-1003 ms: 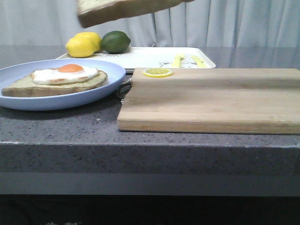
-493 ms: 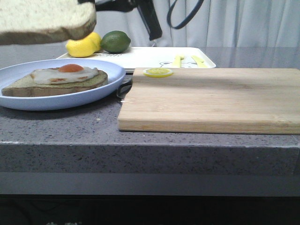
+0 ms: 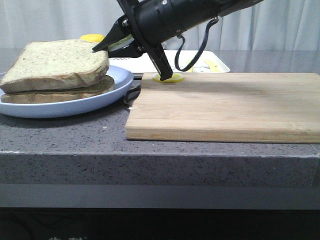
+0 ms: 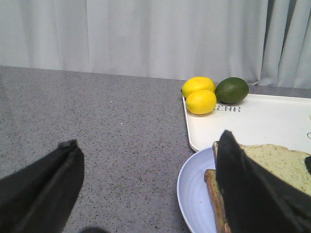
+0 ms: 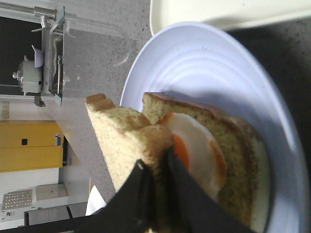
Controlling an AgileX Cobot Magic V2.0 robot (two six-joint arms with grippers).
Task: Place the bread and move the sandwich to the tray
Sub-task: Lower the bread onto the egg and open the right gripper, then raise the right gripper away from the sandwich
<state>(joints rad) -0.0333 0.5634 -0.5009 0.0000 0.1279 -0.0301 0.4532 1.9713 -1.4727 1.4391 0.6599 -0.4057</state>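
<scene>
The bread (image 3: 55,62) is over the lower slice (image 3: 65,92) on the pale-blue plate and would stay there. My right gripper should open now.
The bread (image 3: 55,62) lies on top of the sandwich's lower slice (image 3: 65,92) on the pale-blue plate (image 3: 117,80) at the left. My right gripper (image 3: 102,48) reaches in from the upper right and is shut on the bread's right edge. The right wrist view shows its gripper (image 5: 156,171) pinching the bread (image 5: 121,145) over the fried egg (image 5: 197,150). My left gripper (image 4: 146,189) is open and empty, just left of the plate (image 4: 194,189). The white tray (image 4: 262,121) lies behind the plate.
A wooden cutting board (image 3: 225,105) fills the right half of the counter, with a lemon slice (image 3: 167,77) at its far left corner. Two lemons (image 4: 200,94) and an avocado (image 4: 232,90) sit on the tray's far corner. The counter's front edge is close.
The right arm carried the bread left and down from high above onto the egg sandwich. The egg is now covered in the front view, and the arm has come into view.
</scene>
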